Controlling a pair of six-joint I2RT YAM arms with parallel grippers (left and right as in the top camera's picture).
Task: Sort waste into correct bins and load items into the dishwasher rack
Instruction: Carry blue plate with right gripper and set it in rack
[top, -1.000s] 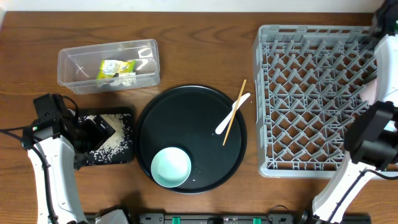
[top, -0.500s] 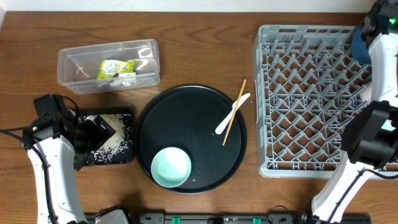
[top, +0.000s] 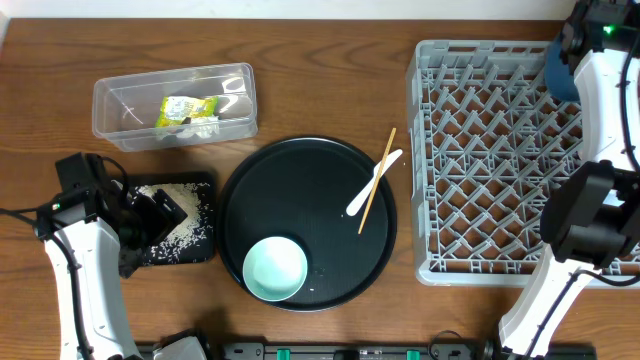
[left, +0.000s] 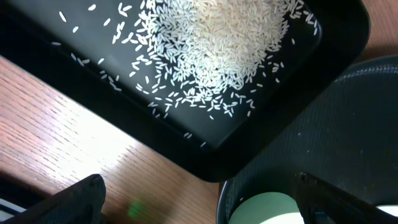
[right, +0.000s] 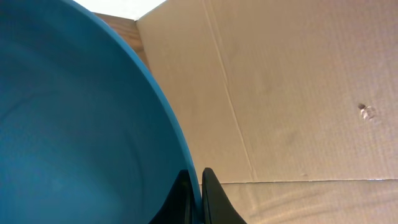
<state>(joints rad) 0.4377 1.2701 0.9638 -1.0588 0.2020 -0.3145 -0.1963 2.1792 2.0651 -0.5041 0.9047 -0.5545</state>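
My right gripper should move the steeply tilted blue bowl about 7 cm over the rack's far wires, toward the middle of the rack, before releasing it.
My right gripper (right: 198, 193) is shut on the rim of the wide blue bowl (right: 74, 124) and holds it over the far right corner of the grey dishwasher rack (top: 500, 150). The bowl's edge (top: 556, 72) shows beside the right gripper (top: 572, 47) in the overhead view. My left gripper (left: 199, 208) is open and empty over the near edge of the shallow black tray (left: 261, 155), which holds the rice (left: 217, 43). The snack wrapper (top: 188, 110) lies in the clear tub (top: 120, 100). The mint-green bowl (top: 275, 268), chopstick (top: 377, 180) and white utensil (top: 372, 188) lie on the round black tray (top: 300, 180). The cups are out of view.
The left gripper (top: 160, 215) sits at the front left over the shallow tray (top: 205, 250) of rice (top: 185, 228). The mint-green bowl (left: 267, 211) and the round tray's rim (left: 348, 124) show close to its right finger. Cardboard (right: 298, 93) lies behind the right gripper.
My right arm has swung left with the blue bowl, bringing it in over the rack's far right corner. The left arm has not moved.
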